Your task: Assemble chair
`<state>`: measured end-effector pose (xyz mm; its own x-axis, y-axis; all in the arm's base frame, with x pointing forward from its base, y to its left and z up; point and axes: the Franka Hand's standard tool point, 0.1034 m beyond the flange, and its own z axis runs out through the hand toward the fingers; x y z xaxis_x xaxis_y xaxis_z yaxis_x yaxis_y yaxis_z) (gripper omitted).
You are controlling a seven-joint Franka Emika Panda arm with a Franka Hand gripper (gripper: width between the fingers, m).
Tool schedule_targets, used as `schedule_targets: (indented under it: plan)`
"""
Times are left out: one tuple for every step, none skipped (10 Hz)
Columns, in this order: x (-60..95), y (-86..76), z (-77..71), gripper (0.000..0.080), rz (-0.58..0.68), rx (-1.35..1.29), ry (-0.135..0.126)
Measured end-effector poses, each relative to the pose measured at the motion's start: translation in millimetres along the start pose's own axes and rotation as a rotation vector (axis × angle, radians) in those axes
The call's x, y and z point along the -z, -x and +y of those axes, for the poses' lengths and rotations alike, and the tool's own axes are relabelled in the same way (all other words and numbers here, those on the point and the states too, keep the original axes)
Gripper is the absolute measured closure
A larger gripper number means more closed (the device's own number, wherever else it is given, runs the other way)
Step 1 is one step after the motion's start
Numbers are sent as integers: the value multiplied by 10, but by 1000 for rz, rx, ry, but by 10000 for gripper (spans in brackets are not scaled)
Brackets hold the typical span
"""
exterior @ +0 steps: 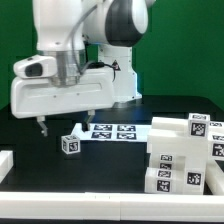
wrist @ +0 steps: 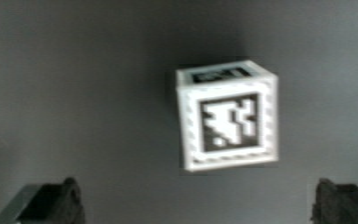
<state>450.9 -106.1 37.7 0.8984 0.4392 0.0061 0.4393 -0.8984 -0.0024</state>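
Observation:
The small tagged part needs an upright grip from above next, by its opposite sides, bottom free, to assemble the chair.
A small matte white chair part (exterior: pixel 70 145) with a black-and-white tag lies on the black table, just in front of the marker board (exterior: pixel 113 130). In the wrist view it shows as an upright block (wrist: pixel 226 118) with tags on two faces. My gripper (exterior: pixel 63 124) hovers above and slightly toward the exterior view's left of it, open wide and empty. In the wrist view the gripper (wrist: pixel 197 205) has its two dark fingertips (wrist: pixel 51 200) far apart, with the part beyond them, not between them. Several other white chair parts (exterior: pixel 185 150) are piled at the exterior view's right.
A white piece (exterior: pixel 5 161) lies at the exterior view's left edge. A white rim (exterior: pixel 100 205) runs along the table's front. The robot's large white body (exterior: pixel 90 40) stands behind the marker board.

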Motion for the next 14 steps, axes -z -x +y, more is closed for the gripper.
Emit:
schedule_targets:
  plan:
    - [-48,-2,-35,150,-8,12,-5]
    - [-107,32,7,150,-18,16,-8]
    - [-163,82,37,150,-28,9,-10]
    - [-183,117,45,150,-33,3,-12]
    - [-194,142,54,150,-36,-4,-13]
    - [-221,190,64,150,-42,-11,-16]
    - [-252,212,52,150,-44,-18,-12]
    - [-276,232,31,150,-46,-19,-9]
    - [-274,232,33,150,-47,-19,-10]
    - [-276,234,34,292,-47,-20,-10]
    - [-277,235,34,441,-48,-20,-10]
    - [-277,235,34,441,-48,-20,-10]
    - [-277,235,35,518,-47,-20,-10]
    - [-265,223,34,518,-46,-27,-11]
